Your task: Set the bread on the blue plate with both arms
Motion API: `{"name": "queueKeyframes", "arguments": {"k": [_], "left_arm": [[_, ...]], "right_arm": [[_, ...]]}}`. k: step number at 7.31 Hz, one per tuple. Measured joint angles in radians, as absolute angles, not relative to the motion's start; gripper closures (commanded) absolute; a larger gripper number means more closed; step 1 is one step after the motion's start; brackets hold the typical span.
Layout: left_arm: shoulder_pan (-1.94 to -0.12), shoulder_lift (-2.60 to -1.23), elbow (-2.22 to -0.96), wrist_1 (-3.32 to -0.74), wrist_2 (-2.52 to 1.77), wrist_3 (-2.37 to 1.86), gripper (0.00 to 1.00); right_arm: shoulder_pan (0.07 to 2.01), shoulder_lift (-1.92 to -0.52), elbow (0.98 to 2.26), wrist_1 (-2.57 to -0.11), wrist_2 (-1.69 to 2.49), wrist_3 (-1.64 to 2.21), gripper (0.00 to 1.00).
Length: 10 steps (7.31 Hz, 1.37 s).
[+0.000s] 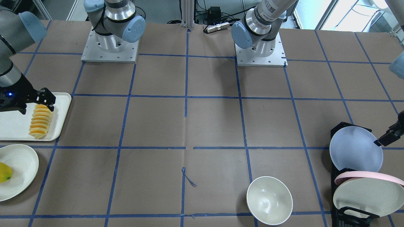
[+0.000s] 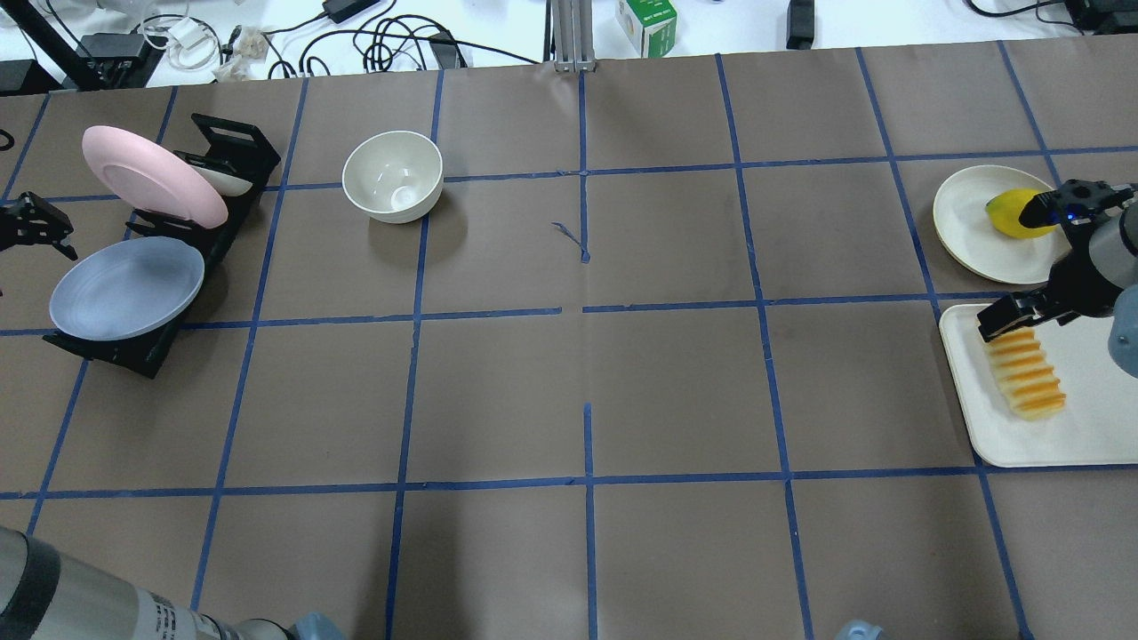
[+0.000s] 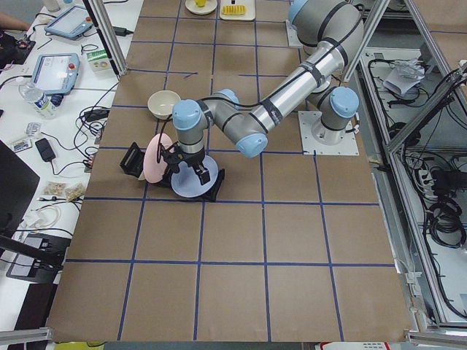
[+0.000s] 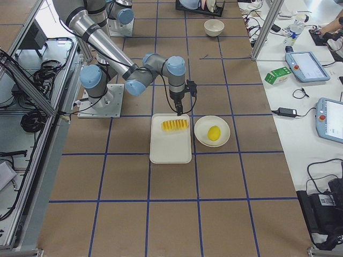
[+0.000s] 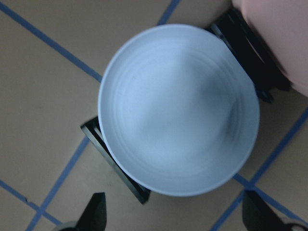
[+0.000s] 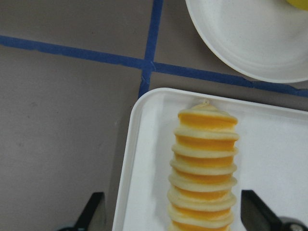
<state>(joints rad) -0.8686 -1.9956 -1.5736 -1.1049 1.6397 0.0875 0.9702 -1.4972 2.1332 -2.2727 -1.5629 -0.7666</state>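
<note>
My left gripper should next grab the blue plate by its outer rim point(image 1: 376, 143), so that I can set the plate out for the bread point(image 1: 40, 121).
The bread point(image 1: 40, 121) lies crosswise on a white tray point(image 1: 12, 129), and it also shows in the overhead view point(image 2: 1027, 373). My right gripper point(image 1: 35, 105) is open and hangs just above the loaf's far end. In the right wrist view the bread point(image 6: 204, 168) runs between the two spread fingertips point(image 6: 94, 211). The blue plate point(image 2: 124, 289) leans in a black rack point(image 2: 231, 147). My left gripper point(image 2: 40, 233) is open and empty beside the plate's rim. The left wrist view looks straight onto the blue plate point(image 5: 178, 115).
A pink-rimmed plate point(image 2: 151, 173) stands in the same rack behind the blue one. A white bowl point(image 2: 393, 176) sits right of the rack. A cream plate point(image 2: 973, 222) with a yellow fruit point(image 2: 1013, 213) lies just beyond the tray point(image 2: 1093, 427).
</note>
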Motion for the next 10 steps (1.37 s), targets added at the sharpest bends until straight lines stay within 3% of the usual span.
{"name": "queueKeyframes", "arguments": {"k": [3,5,6,9,10], "left_arm": [[-0.828,-2.043,-1.594,-1.098,1.635,0.114,0.27],[-0.824,-2.052,-1.602,-1.098,1.604,0.119,0.7],[-0.823,-2.053,-1.604,-1.098,1.6,0.122,1.0],[-0.823,-2.051,-1.603,-1.101,1.6,0.12,1.0],[-0.823,-2.045,-1.603,-1.103,1.6,0.12,1.0]], "right_arm": [[0.916,-1.385,2.143,-2.372,-1.561,-0.789,0.0],[0.909,-1.346,2.145,-2.417,-1.563,-0.789,0.0],[0.909,-1.335,2.145,-2.421,-1.563,-0.786,0.0],[0.908,-1.299,2.141,-2.424,-1.564,-0.78,0.0],[0.908,-1.294,2.14,-2.424,-1.564,-0.778,0.33]]}}
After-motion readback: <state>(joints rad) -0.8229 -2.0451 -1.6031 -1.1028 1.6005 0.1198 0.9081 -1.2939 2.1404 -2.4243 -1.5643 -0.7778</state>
